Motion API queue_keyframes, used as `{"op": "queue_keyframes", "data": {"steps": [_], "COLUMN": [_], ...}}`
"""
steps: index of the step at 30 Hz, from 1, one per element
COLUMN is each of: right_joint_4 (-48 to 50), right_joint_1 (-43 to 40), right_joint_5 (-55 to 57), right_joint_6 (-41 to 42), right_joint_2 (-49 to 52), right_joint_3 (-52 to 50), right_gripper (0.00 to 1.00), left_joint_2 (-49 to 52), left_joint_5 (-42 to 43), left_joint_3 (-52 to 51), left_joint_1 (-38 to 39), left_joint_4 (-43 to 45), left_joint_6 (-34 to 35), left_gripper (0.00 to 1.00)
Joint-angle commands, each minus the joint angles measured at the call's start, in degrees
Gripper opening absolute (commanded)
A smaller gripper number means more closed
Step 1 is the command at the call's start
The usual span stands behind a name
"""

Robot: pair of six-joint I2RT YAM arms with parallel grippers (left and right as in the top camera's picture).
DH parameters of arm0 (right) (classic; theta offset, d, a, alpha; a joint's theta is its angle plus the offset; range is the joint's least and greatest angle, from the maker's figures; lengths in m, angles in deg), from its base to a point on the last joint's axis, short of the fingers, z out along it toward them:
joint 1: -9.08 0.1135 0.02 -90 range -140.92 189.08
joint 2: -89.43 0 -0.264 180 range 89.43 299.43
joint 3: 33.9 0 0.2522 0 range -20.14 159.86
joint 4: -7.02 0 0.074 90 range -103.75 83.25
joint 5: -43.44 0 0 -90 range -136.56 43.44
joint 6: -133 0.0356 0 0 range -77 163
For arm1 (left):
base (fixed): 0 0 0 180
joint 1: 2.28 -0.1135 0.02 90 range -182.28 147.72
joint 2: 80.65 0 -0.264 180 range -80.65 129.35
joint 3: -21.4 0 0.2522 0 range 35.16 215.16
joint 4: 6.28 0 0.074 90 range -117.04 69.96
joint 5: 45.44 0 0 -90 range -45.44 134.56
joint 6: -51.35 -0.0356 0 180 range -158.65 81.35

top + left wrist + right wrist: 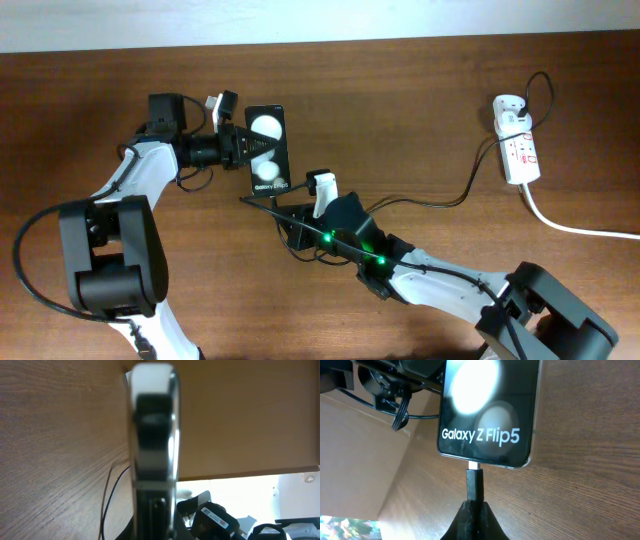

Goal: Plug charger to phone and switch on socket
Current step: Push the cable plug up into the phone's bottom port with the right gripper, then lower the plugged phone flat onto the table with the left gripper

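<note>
The phone's bottom edge (pixel 268 194) hangs above the tabletop, raised in the gripper's fingers, so it is too early for my left gripper to release the phone; it lowers the phone first.
The black phone (pixel 268 150) is held up above the wooden table, and its face shows two white round spots and lettering. My left gripper (pixel 248 145) is shut on its left long edge. In the left wrist view the phone (pixel 152 435) appears edge-on, running up from between my fingers. My right gripper (pixel 287 208) is shut on the charger plug (pixel 475 485), whose metal tip meets the bottom edge of the phone (pixel 490 410). The black charger cable (pixel 450 200) runs right to the adapter on the white socket (pixel 520 148).
A thick white cord (pixel 575 228) leaves the socket toward the right edge. Both arms crowd the table's left and middle. The table's far edge runs along the top of the overhead view. A thin black cable (pixel 106 497) lies beside the phone.
</note>
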Motion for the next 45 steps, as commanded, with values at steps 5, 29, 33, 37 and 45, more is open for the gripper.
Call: {"op": "queue_keyframes", "data": {"steps": [5,29,33,37,45], "right_joint_4": [7.72,-8.13,-11.39,-18.86,-34.29], "right_joint_1": [-1.68,-1.79,-2.56,-7.39,-10.84], "right_joint_5": [12.22,9.49,9.46,7.69,0.96], "right_joint_6": [-0.37,-12.90,-13.31,-13.27,-13.29], "right_joint_2": [0.44,0.42,0.42,0.42,-0.61], "right_joint_3": [1.60,1.60,1.60,1.60,1.60], "right_gripper": [0.04,0.99,0.99,0.99,0.99], "left_joint_2": [-1.40,-1.40,-1.40,-1.40,-1.40], "left_joint_5": [4.35,-24.11,-38.86,-51.63,-56.02], "left_joint_3": [-0.87,-0.87,-0.87,-0.87,-0.87], "left_joint_1": [1.57,1.92,5.90,11.93,17.35], "left_joint_4": [-1.60,-1.88,-2.71,-2.67,-2.32], "left_joint_6": [-0.22,6.01,12.00,15.89,15.87], "left_gripper": [0.00,0.00,0.01,0.02,0.01]}}
